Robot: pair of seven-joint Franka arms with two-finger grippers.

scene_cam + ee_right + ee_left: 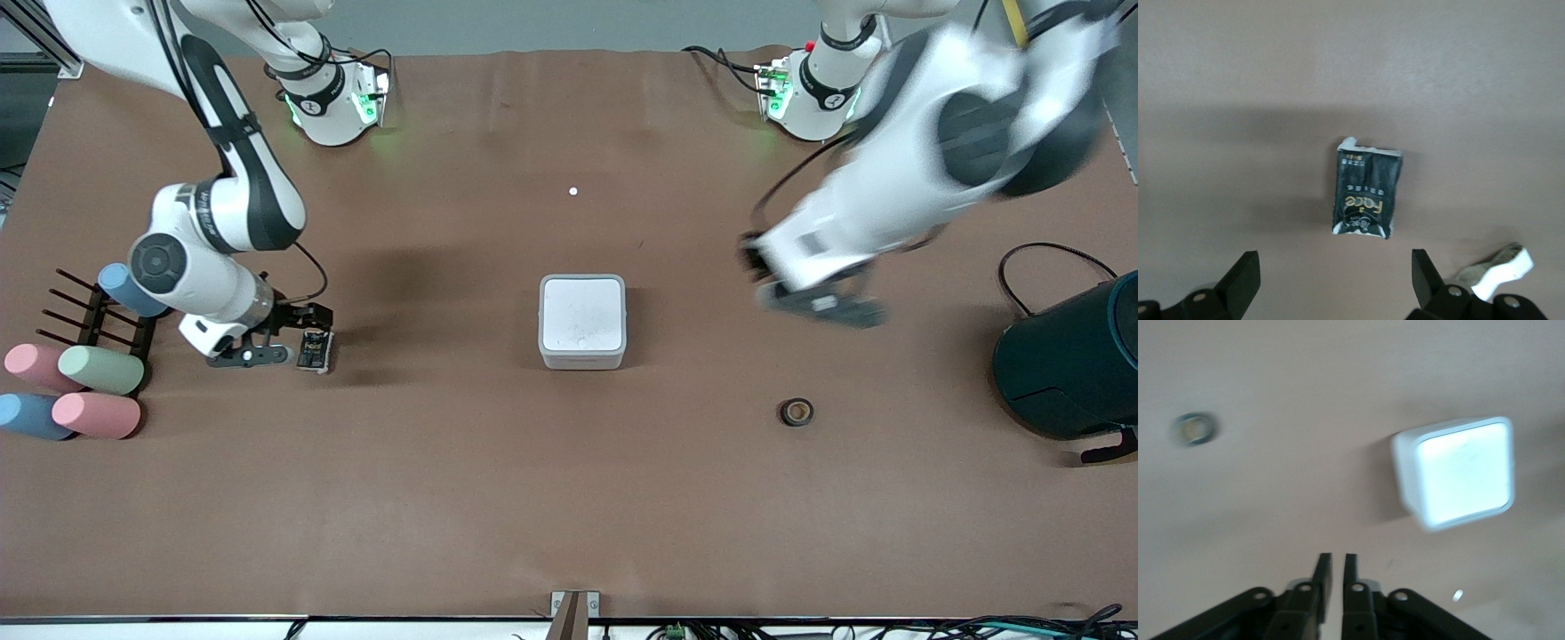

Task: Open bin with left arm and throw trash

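The robot's right gripper next needs to grab the dark wrapper by its gold-logo end (1363, 213), so that it can throw the trash in the bin.
The bin (582, 320) is a light-grey square box with its white lid flat and closed, at the table's middle; it also shows in the left wrist view (1458, 473). My left gripper (822, 307) is blurred, up over the table between the bin and the left arm's end, with its fingers together and empty (1336, 563). The black tape roll (797, 412) lies on the table near it and shows in the left wrist view (1195, 429). My right gripper (289, 336) is open, low at the dark printed wrapper (315, 348), which lies flat just off its fingertips (1367, 189). The white curved scrap (1498, 270) lies beside one finger.
A large dark teal drum (1071, 364) stands at the left arm's end. Pastel cylinders (98, 413) and a black rack (84, 316) sit at the right arm's end. A tiny white speck (573, 191) lies farther from the front camera than the bin.
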